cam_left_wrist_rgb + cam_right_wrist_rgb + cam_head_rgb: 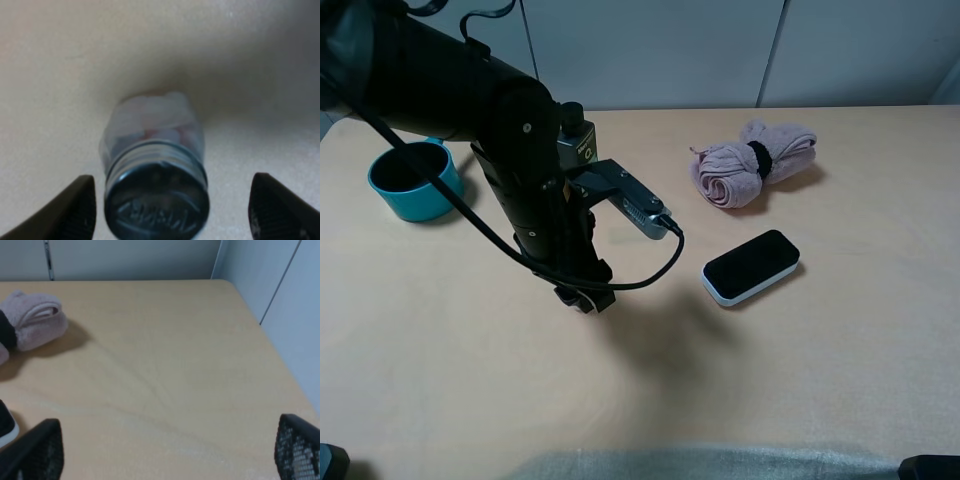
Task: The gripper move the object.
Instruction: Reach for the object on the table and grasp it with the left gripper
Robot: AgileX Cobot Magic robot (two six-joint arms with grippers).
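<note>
Next, my left gripper grabs the glass jar by its body, below the silver cap, to move the jar across the table.
In the left wrist view the small clear glass jar with a ribbed silver cap and pale pinkish contents stands on the table. My left gripper is open around it, with one dark finger on each side and a gap between each finger and the jar. In the exterior high view the black left arm reaches down over the table's left middle, and its gripper hides the jar. My right gripper is open and empty over bare table near the right edge.
A teal cup stands at the far left. A black pump bottle shows behind the left arm. A rolled pink towel and a black flat device with a white rim lie right of centre. The table's right edge is close to the right gripper.
</note>
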